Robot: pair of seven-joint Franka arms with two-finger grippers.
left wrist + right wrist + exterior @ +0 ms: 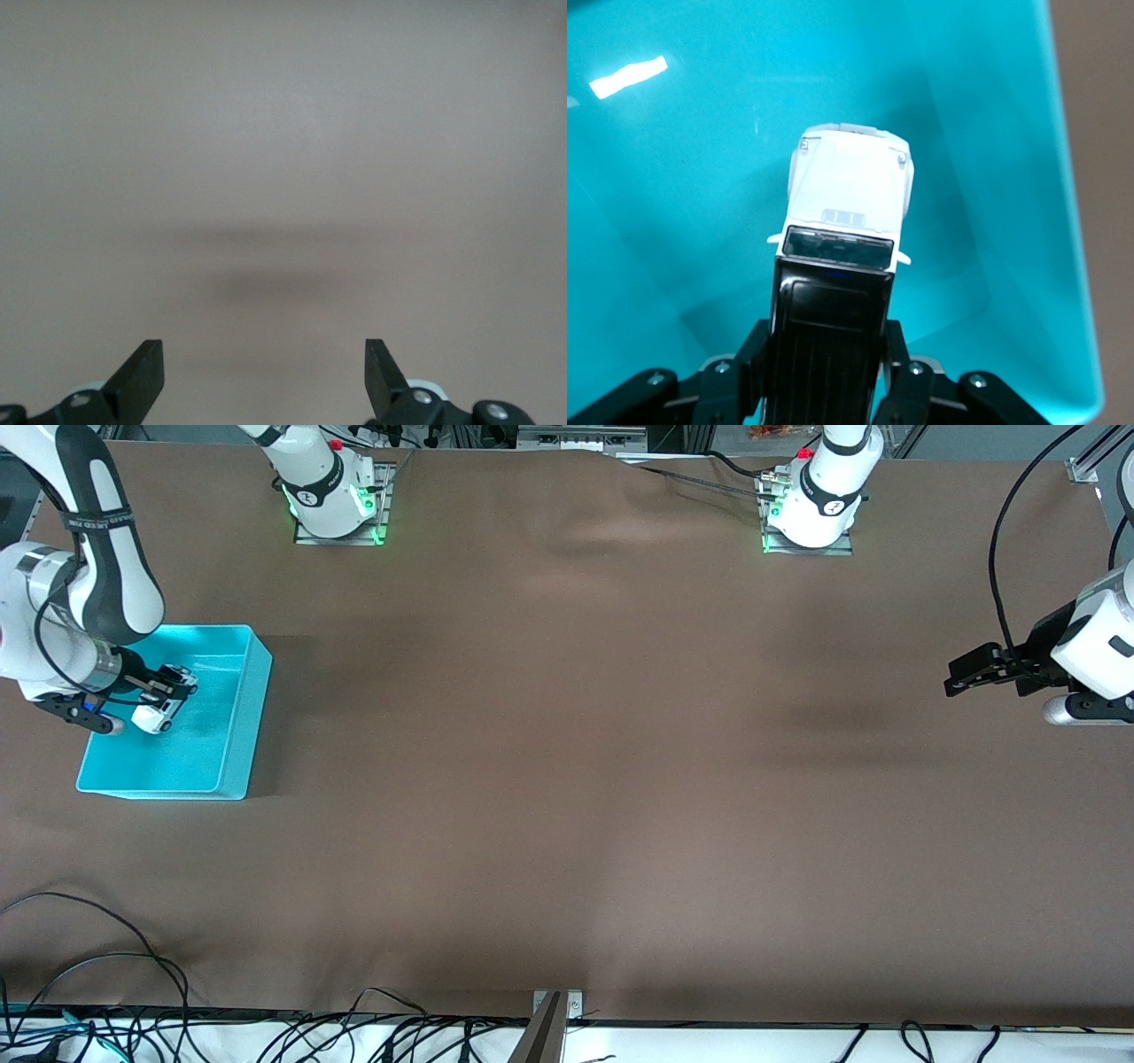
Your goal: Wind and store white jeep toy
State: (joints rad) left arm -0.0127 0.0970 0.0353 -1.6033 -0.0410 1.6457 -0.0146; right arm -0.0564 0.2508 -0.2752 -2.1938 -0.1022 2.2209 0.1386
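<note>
My right gripper keeps hold of the white jeep (846,181) for now, since it hangs above the bottom of the bin in the right wrist view. I should lower my right gripper about 6 cm first, then let go of the jeep.
The white jeep toy (168,704) has a black roof and dark windows. My right gripper (158,691) is shut on it and holds it inside the turquoise bin (232,717), low over the bin's floor. In the right wrist view the jeep (849,190) points away from the fingers (757,354), which press its black roof on both sides. My left gripper (961,675) is open and empty above the bare table at the left arm's end. Its wrist view shows only its spread fingertips (142,376) over brown cloth.
The table is covered in brown cloth (567,779). The bin stands at the right arm's end of the table. Cables (106,992) lie along the table edge nearest the front camera. A metal bracket (556,1005) sits at the middle of that edge.
</note>
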